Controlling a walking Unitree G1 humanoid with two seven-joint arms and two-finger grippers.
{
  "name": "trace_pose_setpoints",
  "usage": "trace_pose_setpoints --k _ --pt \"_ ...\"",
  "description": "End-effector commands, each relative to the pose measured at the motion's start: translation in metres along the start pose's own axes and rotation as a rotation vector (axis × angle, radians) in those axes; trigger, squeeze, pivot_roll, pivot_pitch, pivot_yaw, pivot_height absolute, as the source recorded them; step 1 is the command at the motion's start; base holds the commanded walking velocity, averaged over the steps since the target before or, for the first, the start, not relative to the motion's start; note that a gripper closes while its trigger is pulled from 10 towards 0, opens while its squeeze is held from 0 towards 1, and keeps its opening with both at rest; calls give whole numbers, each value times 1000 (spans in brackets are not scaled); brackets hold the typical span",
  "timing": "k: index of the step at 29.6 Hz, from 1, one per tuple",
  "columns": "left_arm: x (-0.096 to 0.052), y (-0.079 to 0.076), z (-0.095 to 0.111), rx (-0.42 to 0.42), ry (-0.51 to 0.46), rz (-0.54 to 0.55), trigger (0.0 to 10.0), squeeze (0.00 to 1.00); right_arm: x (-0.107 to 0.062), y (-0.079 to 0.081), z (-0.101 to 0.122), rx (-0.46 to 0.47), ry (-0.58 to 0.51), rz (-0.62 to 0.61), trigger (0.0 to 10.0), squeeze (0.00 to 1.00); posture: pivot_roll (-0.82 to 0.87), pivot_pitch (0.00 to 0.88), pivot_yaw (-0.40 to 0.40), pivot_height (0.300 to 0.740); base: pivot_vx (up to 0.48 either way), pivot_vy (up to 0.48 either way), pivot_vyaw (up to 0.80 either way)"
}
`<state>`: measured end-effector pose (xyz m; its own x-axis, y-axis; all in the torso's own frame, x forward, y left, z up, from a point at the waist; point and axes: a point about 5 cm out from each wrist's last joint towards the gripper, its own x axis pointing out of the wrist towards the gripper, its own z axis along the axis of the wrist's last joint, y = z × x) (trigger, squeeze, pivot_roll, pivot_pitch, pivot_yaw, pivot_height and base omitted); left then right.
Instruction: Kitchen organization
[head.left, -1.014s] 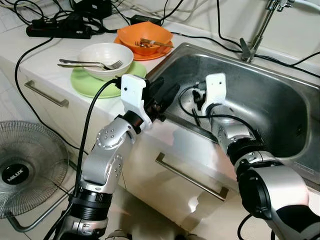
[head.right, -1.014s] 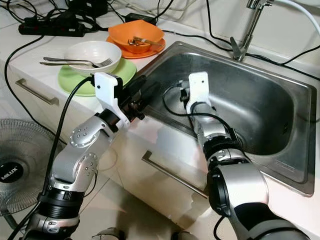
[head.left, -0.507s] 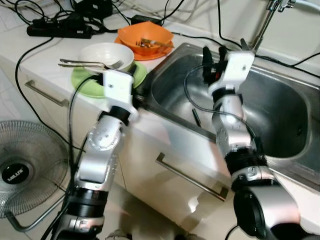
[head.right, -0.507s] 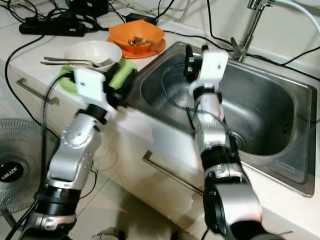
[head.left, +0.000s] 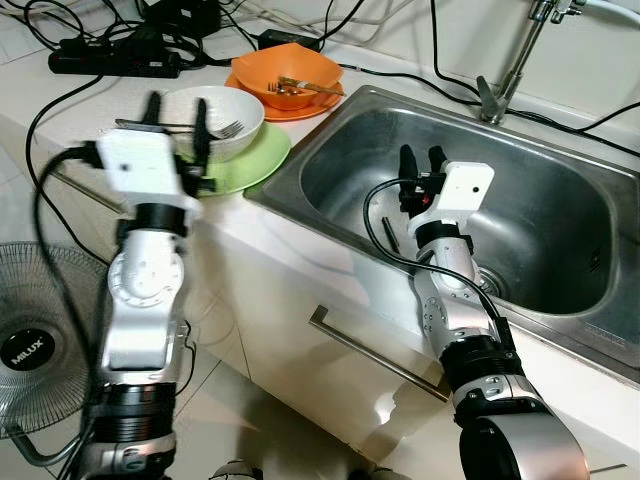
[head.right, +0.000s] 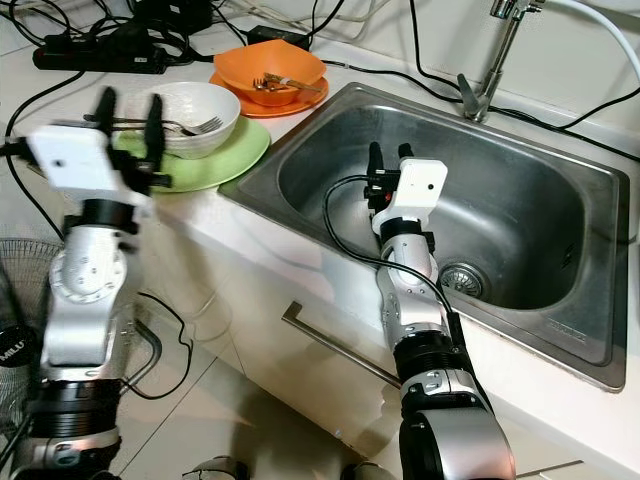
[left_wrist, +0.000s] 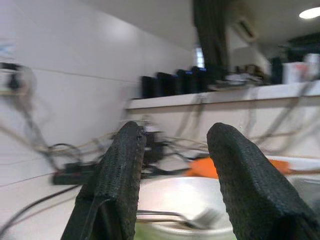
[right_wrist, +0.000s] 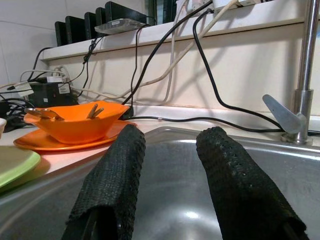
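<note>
The left gripper grabs the fork by its handle (head.left: 136, 124) next. The handle sticks out past the white bowl's rim, since the fork's teeth rest down inside the white bowl (head.left: 222, 108).
A white bowl (head.left: 222, 108) with a fork (head.left: 190, 127) in it sits on a green plate (head.left: 250, 165) on the counter. Behind it stands an orange bowl (head.left: 290, 72) holding cutlery, on an orange plate (head.left: 262, 106). My left gripper (head.left: 177, 102) is raised just in front of the white bowl, fingers open and pointing forward, nothing between them. Over the steel sink (head.left: 560, 250), my right gripper (head.left: 420, 153) is open and empty, near the sink's left side. A thin dark object (head.left: 388, 235) lies on the sink floor.
A faucet (head.left: 503, 75) rises behind the sink. A black power strip (head.left: 110, 62) and several cables lie on the counter at the back. A floor fan (head.left: 30, 345) stands at the lower left. A drawer handle (head.left: 370, 352) runs below the counter edge.
My left arm has swung left and up from the sink's rim to beside the white bowl. My right gripper rose over the sink.
</note>
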<state>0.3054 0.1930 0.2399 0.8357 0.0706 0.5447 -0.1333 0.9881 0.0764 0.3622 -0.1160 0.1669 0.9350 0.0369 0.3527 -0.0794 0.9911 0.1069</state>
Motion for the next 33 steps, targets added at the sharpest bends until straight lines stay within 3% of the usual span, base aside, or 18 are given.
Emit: trace_pose_setpoints --k 1,5,7,10,20,33 --pt "0 7 -2 -10 8 30 10000 0 -4 0 -5 1 25 -3 10000 0 142 104 -43 740 0 0 0" --pt "-1 22 -11 -38 61 66 10000 0 -5 1 -6 2 28 -5 10000 0 142 105 -43 740 0 0 0" --pt "-1 36 -25 -62 136 23 10000 0 -7 2 -7 2 32 -4 10000 0 142 104 -43 740 0 0 0" --pt "2 46 -26 -34 153 -38 10000 0 -7 2 -7 3 31 -6 10000 0 140 105 -41 740 0 0 0" --pt "7 59 -30 26 185 -148 10000 0 -6 1 -6 8 31 -13 10000 0 137 104 -43 740 0 0 0" --pt "21 77 -31 67 183 -156 10000 0 -5 1 -5 12 29 -15 10000 0 138 100 -48 740 0 0 0"
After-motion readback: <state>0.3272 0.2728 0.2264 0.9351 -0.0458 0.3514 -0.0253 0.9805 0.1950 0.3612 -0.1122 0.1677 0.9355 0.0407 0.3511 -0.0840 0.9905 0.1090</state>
